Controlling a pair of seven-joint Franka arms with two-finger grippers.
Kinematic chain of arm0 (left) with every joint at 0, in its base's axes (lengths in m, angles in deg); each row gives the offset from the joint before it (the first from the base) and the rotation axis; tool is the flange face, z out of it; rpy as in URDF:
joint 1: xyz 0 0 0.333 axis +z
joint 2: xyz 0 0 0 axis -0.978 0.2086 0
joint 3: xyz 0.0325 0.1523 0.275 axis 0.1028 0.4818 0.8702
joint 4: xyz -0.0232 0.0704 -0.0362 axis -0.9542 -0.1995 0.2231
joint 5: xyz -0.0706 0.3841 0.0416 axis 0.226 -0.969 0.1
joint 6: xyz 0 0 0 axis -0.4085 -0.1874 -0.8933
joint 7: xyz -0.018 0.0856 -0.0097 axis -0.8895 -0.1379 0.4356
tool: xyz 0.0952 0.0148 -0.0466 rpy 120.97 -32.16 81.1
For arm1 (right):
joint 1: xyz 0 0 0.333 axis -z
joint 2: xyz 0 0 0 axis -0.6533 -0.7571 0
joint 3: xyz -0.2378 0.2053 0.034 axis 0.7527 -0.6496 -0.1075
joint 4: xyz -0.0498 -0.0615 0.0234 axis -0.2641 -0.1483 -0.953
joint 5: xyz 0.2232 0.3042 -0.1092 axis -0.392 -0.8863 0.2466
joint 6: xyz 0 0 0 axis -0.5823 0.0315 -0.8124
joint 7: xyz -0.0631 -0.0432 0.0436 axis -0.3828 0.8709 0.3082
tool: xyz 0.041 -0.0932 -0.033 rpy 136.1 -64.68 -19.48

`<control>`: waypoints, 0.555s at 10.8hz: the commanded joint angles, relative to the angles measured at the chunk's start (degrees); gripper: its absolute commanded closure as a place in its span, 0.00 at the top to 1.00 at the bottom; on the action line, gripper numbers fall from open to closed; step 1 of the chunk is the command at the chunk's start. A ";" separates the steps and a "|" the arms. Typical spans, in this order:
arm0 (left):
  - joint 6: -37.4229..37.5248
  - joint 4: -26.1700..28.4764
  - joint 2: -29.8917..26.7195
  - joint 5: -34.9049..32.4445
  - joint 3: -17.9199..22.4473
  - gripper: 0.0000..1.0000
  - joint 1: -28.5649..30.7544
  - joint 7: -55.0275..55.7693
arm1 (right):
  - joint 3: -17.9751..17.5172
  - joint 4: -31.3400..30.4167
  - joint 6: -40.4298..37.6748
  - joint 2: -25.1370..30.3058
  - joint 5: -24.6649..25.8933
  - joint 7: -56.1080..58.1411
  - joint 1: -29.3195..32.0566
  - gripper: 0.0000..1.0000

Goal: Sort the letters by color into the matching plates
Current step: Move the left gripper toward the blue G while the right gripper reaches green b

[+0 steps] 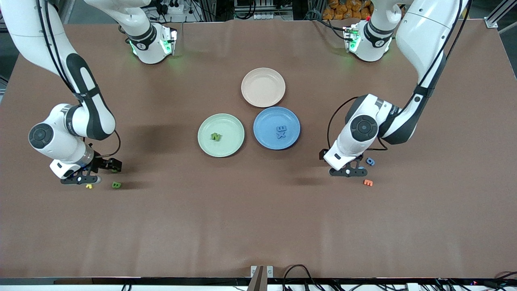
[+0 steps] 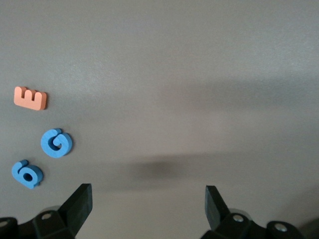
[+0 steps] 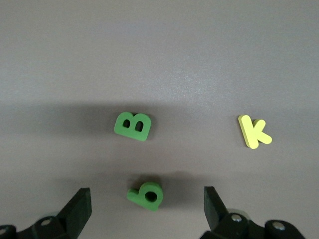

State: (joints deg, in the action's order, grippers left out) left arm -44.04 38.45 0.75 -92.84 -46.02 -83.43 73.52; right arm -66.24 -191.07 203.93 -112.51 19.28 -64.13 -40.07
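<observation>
I will grab the green loop-shaped letter by its round loop (image 3: 151, 195) with my right gripper next. Then I can sort it onto the pale green plate.
The pale green plate (image 1: 232, 126) holds a green letter (image 1: 216, 137). The blue plate (image 1: 264, 121) beside it holds two blue letters (image 1: 281, 131). My right gripper (image 1: 80, 178) is open low over the table at the right arm's end. In the right wrist view a green loop-shaped letter (image 3: 146, 194) lies between its open jaws (image 3: 147, 211), with a green B (image 3: 132, 126) just past it; the B also shows in the front view (image 1: 116, 185). My left gripper (image 1: 347, 171) is open and empty (image 2: 148, 209). A blue G (image 2: 56, 143) and another blue letter (image 2: 27, 174) lie beside it.
A beige-pink plate (image 1: 263, 87) stands farther from the front camera than the two other plates. A yellow K (image 1: 89, 186) lies by the right gripper and shows in the right wrist view (image 3: 255, 131). An orange E (image 1: 368, 182) lies near the left gripper and shows in the left wrist view (image 2: 31, 98).
</observation>
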 commanded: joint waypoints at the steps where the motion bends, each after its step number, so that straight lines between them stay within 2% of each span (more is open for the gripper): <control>1: -6.87 3.88 -0.21 -0.43 -0.51 1.00 4.40 -7.53 | -1.41 1.62 2.04 -2.69 0.49 -0.02 2.00 1.00; 3: -11.53 6.61 -0.21 -1.04 -0.43 1.00 6.69 -10.44 | -1.58 1.18 2.05 -2.78 0.66 -0.02 2.27 1.00; 6: -12.61 6.97 -0.04 -1.49 -0.43 1.00 8.46 -13.60 | -2.11 1.01 2.05 -2.96 0.66 -0.02 2.97 1.00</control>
State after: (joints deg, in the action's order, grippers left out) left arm -55.48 44.71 1.06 -93.11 -45.98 -75.96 62.22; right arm -66.65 -190.76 205.82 -114.78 19.28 -64.13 -38.97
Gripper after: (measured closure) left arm 0.000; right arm 0.000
